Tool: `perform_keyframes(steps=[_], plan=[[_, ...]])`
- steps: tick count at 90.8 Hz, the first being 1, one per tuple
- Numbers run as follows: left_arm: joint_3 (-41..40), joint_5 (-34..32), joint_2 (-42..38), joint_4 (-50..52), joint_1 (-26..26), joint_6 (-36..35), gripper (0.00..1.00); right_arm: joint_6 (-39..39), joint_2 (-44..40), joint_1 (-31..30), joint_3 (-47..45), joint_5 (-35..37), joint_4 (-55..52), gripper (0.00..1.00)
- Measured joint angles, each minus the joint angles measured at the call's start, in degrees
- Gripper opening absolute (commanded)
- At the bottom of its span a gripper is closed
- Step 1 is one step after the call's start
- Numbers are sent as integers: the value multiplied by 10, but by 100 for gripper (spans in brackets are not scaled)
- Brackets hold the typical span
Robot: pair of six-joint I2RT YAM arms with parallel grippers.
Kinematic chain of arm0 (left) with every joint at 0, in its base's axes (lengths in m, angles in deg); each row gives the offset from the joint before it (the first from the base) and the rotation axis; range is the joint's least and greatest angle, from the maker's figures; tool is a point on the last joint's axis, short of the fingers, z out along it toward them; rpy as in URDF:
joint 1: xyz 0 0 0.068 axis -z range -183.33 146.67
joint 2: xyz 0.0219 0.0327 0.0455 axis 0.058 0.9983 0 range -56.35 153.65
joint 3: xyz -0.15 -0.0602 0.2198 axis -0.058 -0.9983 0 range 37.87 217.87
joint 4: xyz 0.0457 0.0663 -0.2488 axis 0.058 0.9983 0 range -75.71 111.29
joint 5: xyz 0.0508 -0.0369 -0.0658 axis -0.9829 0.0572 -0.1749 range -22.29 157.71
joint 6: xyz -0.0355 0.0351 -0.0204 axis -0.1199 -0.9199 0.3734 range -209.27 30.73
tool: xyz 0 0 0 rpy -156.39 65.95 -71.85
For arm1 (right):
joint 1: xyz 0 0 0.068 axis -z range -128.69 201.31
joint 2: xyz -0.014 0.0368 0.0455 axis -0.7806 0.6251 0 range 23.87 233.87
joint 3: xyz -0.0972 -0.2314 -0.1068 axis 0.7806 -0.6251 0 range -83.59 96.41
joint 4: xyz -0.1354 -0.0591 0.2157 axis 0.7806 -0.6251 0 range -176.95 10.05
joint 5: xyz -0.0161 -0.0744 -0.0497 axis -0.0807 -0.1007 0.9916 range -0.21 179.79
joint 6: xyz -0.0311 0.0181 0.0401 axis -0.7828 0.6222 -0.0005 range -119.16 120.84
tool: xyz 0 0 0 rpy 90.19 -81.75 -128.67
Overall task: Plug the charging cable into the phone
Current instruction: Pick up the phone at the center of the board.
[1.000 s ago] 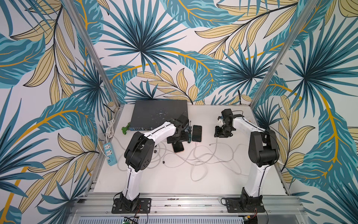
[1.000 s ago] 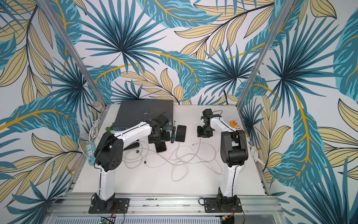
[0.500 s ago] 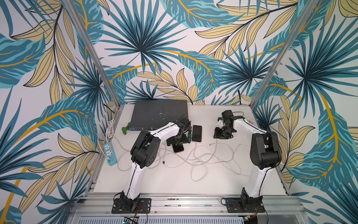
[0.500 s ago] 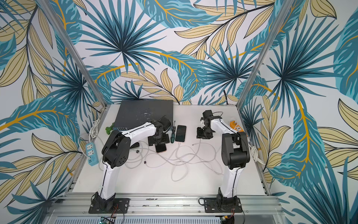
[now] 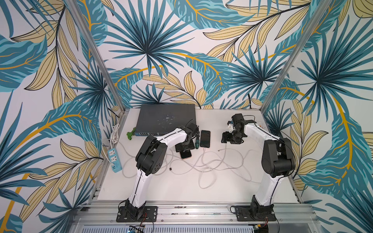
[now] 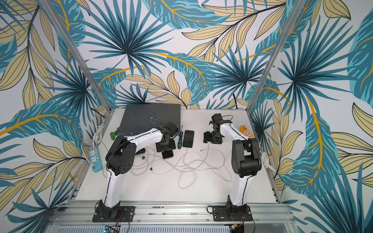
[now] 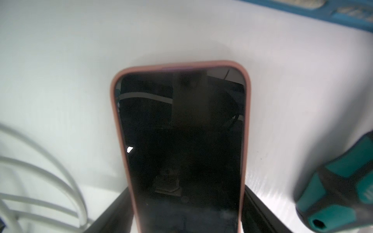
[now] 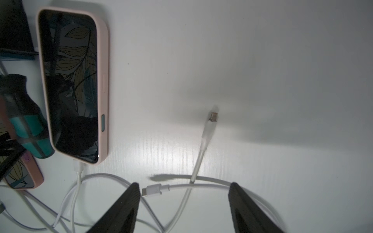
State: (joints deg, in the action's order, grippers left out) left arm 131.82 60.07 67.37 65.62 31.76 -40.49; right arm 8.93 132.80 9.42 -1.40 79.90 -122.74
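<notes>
I need to reach the darker pink phone with my right gripper and grab it by its free far end, so that my left gripper can regrip the phone for plugging in.
Two phones lie face up near the table's middle. The phone in the darker pink case (image 5: 186, 155) (image 7: 181, 141) lies between my left gripper's (image 5: 184, 148) (image 7: 186, 189) fingers (image 7: 254, 209), which press its two long sides. The phone in the pale pink case (image 5: 205, 138) (image 8: 74, 86) has a white cable (image 8: 77, 173) plugged into its near end. My right gripper (image 5: 230, 139) (image 8: 184, 184) hangs open over the loose white cables. A white connector (image 8: 153, 189) lies on the table beside one finger, held by nothing. Another connector (image 8: 211, 121) (image 5: 219, 150) lies further out.
A green-and-black screwdriver (image 5: 196, 139) (image 7: 339, 191) lies between the two phones. A dark network switch (image 5: 165, 119) stands at the back, with a blue power strip (image 5: 116, 160) at the left edge and an orange one (image 6: 245, 130) at the right. White cables (image 5: 201, 167) loop across the middle.
My left jaws have narrowed round the darker pink phone and that arm's elbow has swung rightward. My right jaws have widened above the cables.
</notes>
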Motion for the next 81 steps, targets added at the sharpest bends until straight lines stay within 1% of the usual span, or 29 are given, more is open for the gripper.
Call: perform_keyframes(steps=[8,15,25,36,44,56,68,81], plan=[[-17,-2,-11,-17,1,-20,48,0,-24,0,6,-5,-4,74],[-46,0,-31,-44,1,-53,41,1,-51,0,9,-25,-4,74],[-95,6,-80,-74,1,-115,40,12,-89,-1,10,-91,10,74],[-128,30,-164,-104,1,-193,39,35,-109,-13,18,-180,36,74],[-136,51,-219,-132,1,-240,38,56,-108,-36,29,-235,60,74],[-160,89,-279,-174,1,-290,36,89,-94,-83,55,-291,90,74],[-191,122,-302,-193,1,-316,35,114,-62,-120,84,-320,116,74],[-221,146,-312,-199,2,-329,34,141,-30,-127,104,-331,126,71]])
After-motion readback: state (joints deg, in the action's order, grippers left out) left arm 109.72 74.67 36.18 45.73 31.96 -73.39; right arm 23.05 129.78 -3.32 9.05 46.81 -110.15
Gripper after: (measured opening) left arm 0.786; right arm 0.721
